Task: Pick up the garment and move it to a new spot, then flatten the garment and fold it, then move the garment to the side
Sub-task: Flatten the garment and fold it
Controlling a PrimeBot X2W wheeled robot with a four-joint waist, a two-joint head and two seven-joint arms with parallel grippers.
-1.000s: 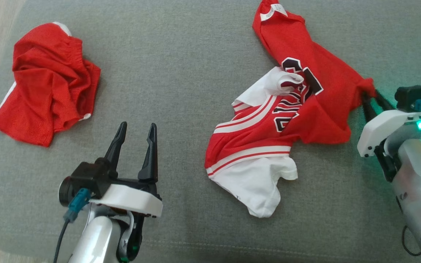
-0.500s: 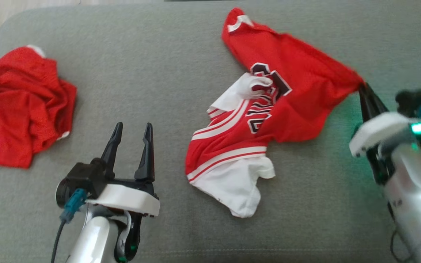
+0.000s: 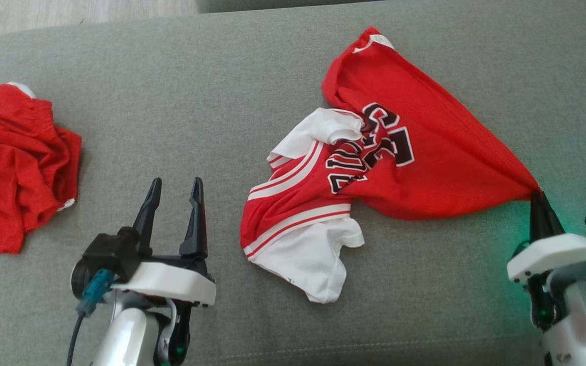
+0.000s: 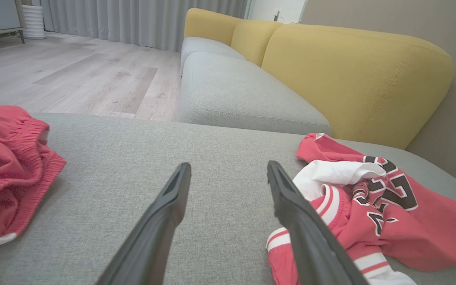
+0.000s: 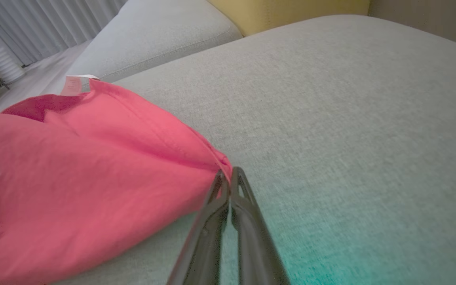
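My left gripper picks up the crumpled red jersey by its white sleeve next, to flatten the jersey.
The garment is a red jersey with white trim and black lettering, lying crumpled on the grey cushion right of centre. It shows as red cloth in the right wrist view and at the right in the left wrist view. My right gripper is shut on the garment's right corner, pulling the cloth into a taut point. My left gripper stands open over bare cushion, left of the garment, with nothing between its fingers.
A second crumpled red garment lies at the cushion's left edge. The grey cushion stretches between them. A yellow sofa back and wooden floor lie beyond.
My right gripper has pulled the garment's corner down and to the right, stretching the red cloth out. The head camera has shifted too. The left gripper stays open.
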